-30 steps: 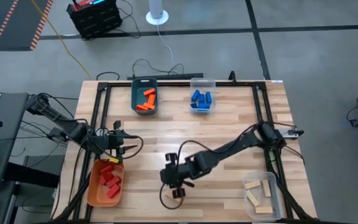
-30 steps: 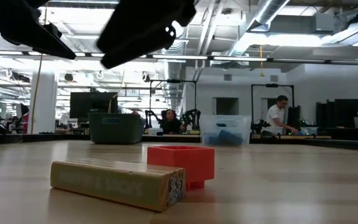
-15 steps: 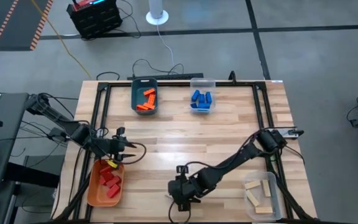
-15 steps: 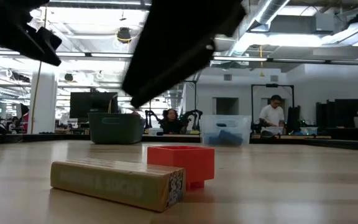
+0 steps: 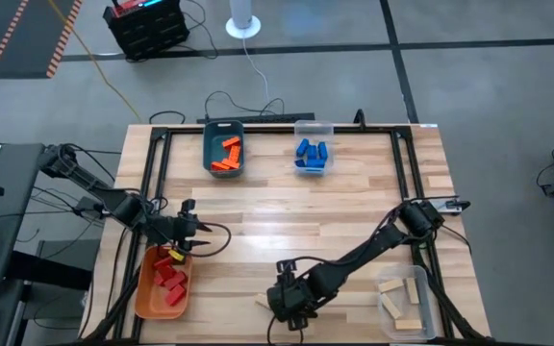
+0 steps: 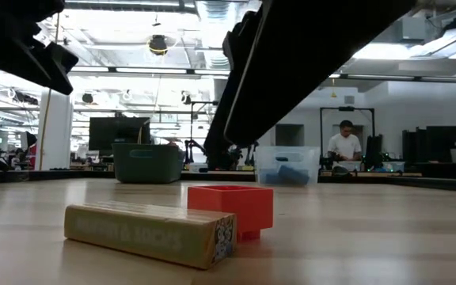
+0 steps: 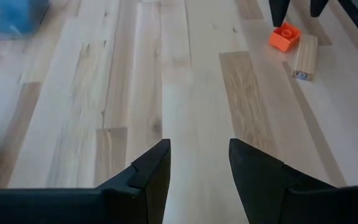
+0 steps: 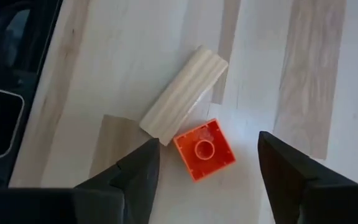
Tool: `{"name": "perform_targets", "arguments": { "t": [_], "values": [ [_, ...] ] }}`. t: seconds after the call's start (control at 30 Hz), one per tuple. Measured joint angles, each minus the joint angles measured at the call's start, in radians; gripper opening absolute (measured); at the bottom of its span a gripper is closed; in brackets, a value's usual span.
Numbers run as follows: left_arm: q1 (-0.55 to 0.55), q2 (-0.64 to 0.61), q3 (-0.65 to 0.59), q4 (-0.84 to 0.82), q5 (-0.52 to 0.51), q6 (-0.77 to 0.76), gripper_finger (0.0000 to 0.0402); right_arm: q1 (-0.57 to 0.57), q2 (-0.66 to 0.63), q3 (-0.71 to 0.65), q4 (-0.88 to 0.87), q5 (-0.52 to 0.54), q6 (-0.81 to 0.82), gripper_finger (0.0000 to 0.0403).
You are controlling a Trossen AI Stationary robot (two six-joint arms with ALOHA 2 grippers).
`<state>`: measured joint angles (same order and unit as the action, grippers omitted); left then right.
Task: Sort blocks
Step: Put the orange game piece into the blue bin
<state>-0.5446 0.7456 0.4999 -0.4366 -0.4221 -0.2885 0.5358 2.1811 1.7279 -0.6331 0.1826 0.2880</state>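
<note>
My right gripper's fingers are still above the orange block (image 8: 204,150), which shows between them in the right wrist view, so the gripper should lower about 4 cm before closing.
An orange block (image 8: 204,149) lies studs down on the table near its front edge. One end of a pale wooden block (image 8: 182,96) lies against it. My right gripper (image 8: 207,171) hangs open just above them, pointing steeply down, its fingers on either side of the orange block and clear of it. The low view shows both blocks resting flat, the wooden block (image 6: 149,232) in front of the orange block (image 6: 230,207). My left gripper (image 5: 195,234) stands open and holds nothing, over the far end of the orange bin (image 5: 140,288) of red blocks.
A teal bin (image 5: 224,149) with orange blocks and a clear bin (image 5: 312,154) with blue blocks stand at the far edge. A clear bin (image 5: 402,298) with wooden blocks sits at the near right corner. Bare tabletop lies between the two arms.
My right gripper has moved toward the table's near edge and a little right, sinking until it stands over the orange block and the wooden block. My left gripper has tipped further downward where it stands. The blocks have not moved.
</note>
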Motion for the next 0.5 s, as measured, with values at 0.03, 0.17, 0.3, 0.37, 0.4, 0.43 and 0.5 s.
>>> {"name": "perform_targets", "arguments": {
  "t": [0.03, 0.17, 0.3, 0.37, 0.4, 0.43, 0.5],
  "values": [
    [0.000, 0.000, 0.000, 0.000, 0.000, -0.004, 0.0157, -0.002, 0.000, 0.000, 0.000, -0.001, -0.012, 0.0246],
    [0.000, 0.000, 0.000, 0.000, 0.000, -0.015, 0.0157, -0.007, 0.000, 0.000, 0.003, -0.002, -0.066, 0.0246],
    [0.000, 0.000, 0.000, -0.002, 0.001, -0.015, 0.0157, -0.009, 0.006, 0.000, 0.007, -0.004, -0.087, 0.0245],
    [0.000, 0.000, 0.000, -0.003, 0.005, -0.015, 0.0157, -0.009, 0.014, 0.001, 0.010, -0.006, -0.088, 0.0245],
    [0.000, 0.000, 0.000, -0.007, 0.008, -0.015, 0.0157, -0.009, 0.020, 0.000, 0.005, -0.008, -0.088, 0.0245],
    [0.000, 0.000, 0.000, -0.013, 0.009, -0.016, 0.0157, -0.007, 0.034, 0.000, 0.015, -0.011, -0.088, 0.0244],
    [0.000, 0.000, 0.000, -0.025, 0.013, -0.021, 0.0157, -0.005, 0.048, 0.001, 0.029, -0.021, -0.101, 0.0244]
  ]
}}
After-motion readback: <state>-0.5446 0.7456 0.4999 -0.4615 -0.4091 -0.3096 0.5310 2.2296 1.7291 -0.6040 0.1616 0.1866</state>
